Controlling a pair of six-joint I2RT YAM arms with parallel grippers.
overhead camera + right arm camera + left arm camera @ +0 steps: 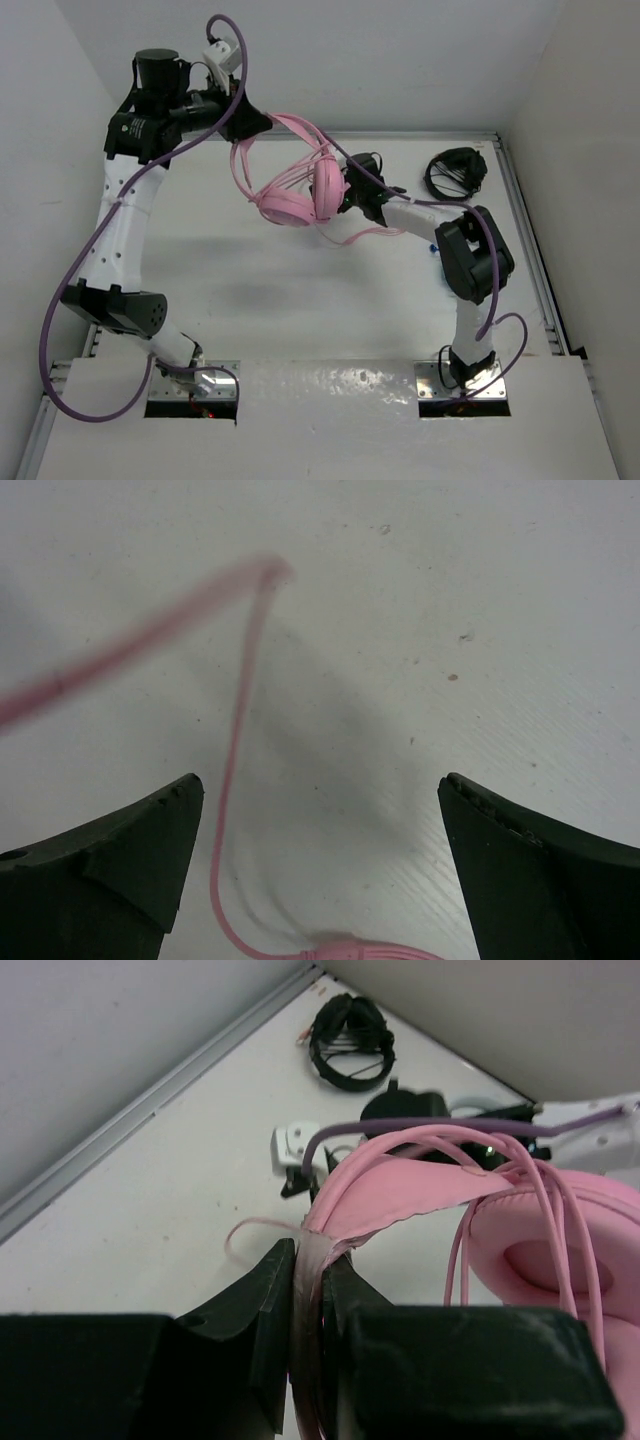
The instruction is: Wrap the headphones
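Note:
The right gripper grabs the pink cable by its single part before the split next. This leaves the cable's plug ends free for wrapping last.
The pink headphones hang in the air above the back of the table. My left gripper is shut on their thin headband; in the left wrist view the jaws pinch the band. The earcups hang below, with several strands of pink cable draped over the band. My right gripper is right beside the earcups, open and holding nothing. In the right wrist view the cable runs loose and blurred between its wide-open fingers. A cable loop dangles below.
Black headphones with a coiled cable lie at the back right near the wall, also seen in the left wrist view. White walls close the back and sides. Purple arm cables loop on the left.

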